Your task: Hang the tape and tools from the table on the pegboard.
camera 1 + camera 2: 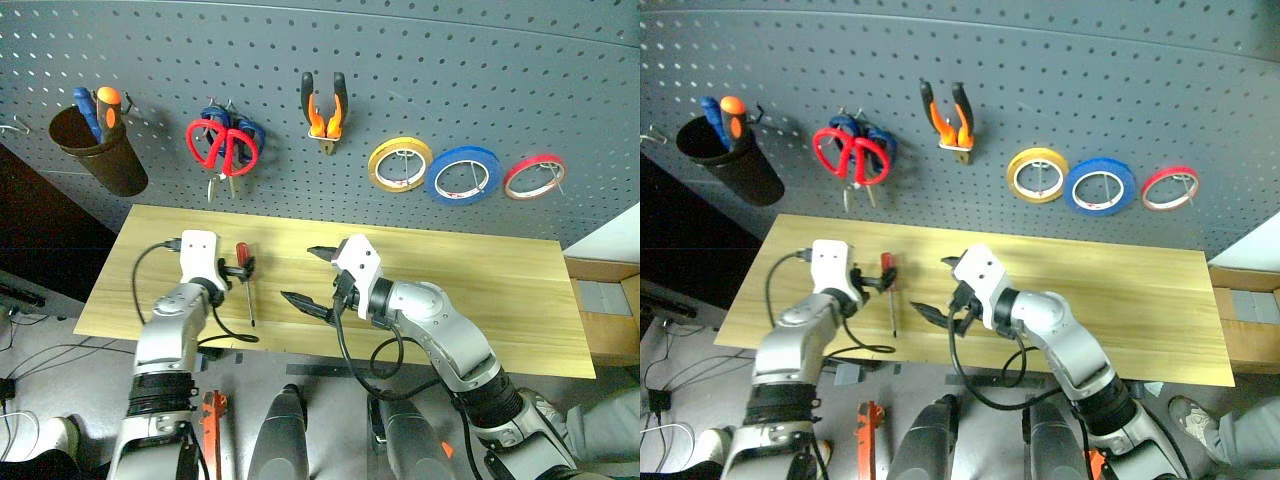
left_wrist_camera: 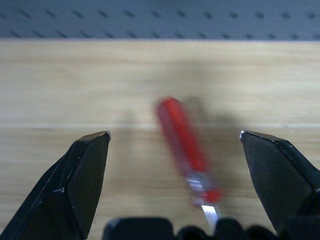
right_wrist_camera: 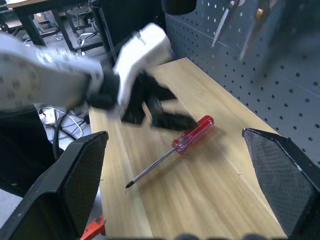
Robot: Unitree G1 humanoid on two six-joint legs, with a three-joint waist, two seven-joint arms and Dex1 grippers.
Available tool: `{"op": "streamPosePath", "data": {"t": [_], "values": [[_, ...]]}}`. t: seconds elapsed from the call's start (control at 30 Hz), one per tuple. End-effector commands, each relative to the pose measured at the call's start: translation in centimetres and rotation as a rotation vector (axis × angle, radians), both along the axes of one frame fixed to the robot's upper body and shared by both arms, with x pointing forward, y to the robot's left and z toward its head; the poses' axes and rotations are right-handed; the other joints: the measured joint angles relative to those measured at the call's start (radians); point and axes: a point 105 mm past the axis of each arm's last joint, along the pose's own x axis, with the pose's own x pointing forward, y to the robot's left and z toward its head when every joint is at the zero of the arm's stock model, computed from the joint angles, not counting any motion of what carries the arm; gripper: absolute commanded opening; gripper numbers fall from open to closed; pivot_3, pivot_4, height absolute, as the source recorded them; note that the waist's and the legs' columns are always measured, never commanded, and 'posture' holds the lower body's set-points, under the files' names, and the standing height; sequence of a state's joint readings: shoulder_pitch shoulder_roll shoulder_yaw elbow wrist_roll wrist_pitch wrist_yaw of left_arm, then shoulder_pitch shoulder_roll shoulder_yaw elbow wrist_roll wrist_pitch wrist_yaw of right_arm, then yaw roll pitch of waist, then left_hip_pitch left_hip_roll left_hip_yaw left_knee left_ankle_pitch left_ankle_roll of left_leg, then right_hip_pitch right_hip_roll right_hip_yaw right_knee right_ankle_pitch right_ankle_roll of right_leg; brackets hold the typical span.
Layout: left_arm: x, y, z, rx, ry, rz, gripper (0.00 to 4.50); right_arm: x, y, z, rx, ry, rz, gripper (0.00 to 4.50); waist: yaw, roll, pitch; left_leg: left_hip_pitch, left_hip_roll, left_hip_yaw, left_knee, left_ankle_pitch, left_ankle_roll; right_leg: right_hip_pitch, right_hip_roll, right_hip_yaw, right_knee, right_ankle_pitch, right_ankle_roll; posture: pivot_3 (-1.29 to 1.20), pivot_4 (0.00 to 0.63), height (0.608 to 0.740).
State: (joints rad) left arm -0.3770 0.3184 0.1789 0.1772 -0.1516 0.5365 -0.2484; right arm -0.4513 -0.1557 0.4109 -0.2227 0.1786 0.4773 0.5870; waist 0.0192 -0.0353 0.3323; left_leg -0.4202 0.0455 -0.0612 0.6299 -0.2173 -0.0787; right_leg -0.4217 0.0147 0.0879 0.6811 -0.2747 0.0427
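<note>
A long thin shaft (image 1: 251, 305) runs from the thick handle. My left gripper should next grab the slim screwdriver near its middle, by the handle's shaft end (image 1: 246, 277).
The slim red-handled screwdriver (image 1: 243, 262) lies on the light wood table (image 1: 480, 290), tip toward the front edge. My left gripper (image 1: 238, 268) is open low over its handle (image 2: 182, 145), which shows between the two fingers; contact cannot be told. My right gripper (image 1: 305, 275) hangs open and empty just right of the screwdriver (image 3: 192, 135), facing the left gripper (image 3: 160, 112). On the dark grey pegboard (image 1: 450, 70) hang the red-handled scissors (image 1: 226, 150), the orange-and-black pliers (image 1: 325, 132) and the blue tape (image 1: 460, 199).
A brown cup (image 1: 105, 160) holding blue and orange handled tools hangs at the board's left. Blue-handled scissors (image 1: 252, 130) hang behind the red ones. A yellow roll (image 1: 376, 168) and a thin red roll (image 1: 512, 184) flank the blue tape. A cardboard box (image 1: 610, 320) adjoins the table's right end.
</note>
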Motion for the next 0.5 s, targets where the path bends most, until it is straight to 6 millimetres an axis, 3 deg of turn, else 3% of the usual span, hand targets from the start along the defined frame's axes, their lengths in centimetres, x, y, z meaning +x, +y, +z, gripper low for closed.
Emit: {"op": "streamPosePath", "data": {"t": [0.03,0.37,0.47,0.5], "values": [[0.3,0.1,-0.4,0.028,-0.002,0.063,4.46,-0.5,-0.1,1.2,0.032,-0.025,0.006,4.50,-0.002,0.000,0.003,0.000,0.000,0.000,0.000,0.000,0.000,0.000,0.000,0.000,0.000,0.000,0.000,0.10,0.393,0.740],[-0.2,1.9,-2.7,0.085,0.104,0.164,4.46,-0.5,-1.1,0.6,0.006,-0.013,-0.012,4.50,-0.020,0.000,0.022,0.000,0.000,0.000,-0.001,0.000,0.000,0.000,0.000,0.000,0.000,0.000,0.000,0.10,0.406,0.740],[-0.1,2.2,-2.7,0.093,0.108,0.174,3.93,-0.4,-1.0,0.7,0.009,-0.015,-0.015,4.50,-0.021,0.000,0.022,0.000,0.000,0.000,0.000,0.000,0.000,0.000,0.000,0.000,0.000,0.000,0.001,0.10,0.403,0.740],[-0.1,2.3,-2.6,0.092,0.106,0.173,3.57,-0.4,-1.0,0.7,0.011,-0.014,-0.018,4.50,-0.021,0.000,0.022,0.000,0.000,0.000,0.000,0.000,0.000,0.000,0.000,0.001,0.000,-0.001,0.001,0.10,0.403,0.740]]}}
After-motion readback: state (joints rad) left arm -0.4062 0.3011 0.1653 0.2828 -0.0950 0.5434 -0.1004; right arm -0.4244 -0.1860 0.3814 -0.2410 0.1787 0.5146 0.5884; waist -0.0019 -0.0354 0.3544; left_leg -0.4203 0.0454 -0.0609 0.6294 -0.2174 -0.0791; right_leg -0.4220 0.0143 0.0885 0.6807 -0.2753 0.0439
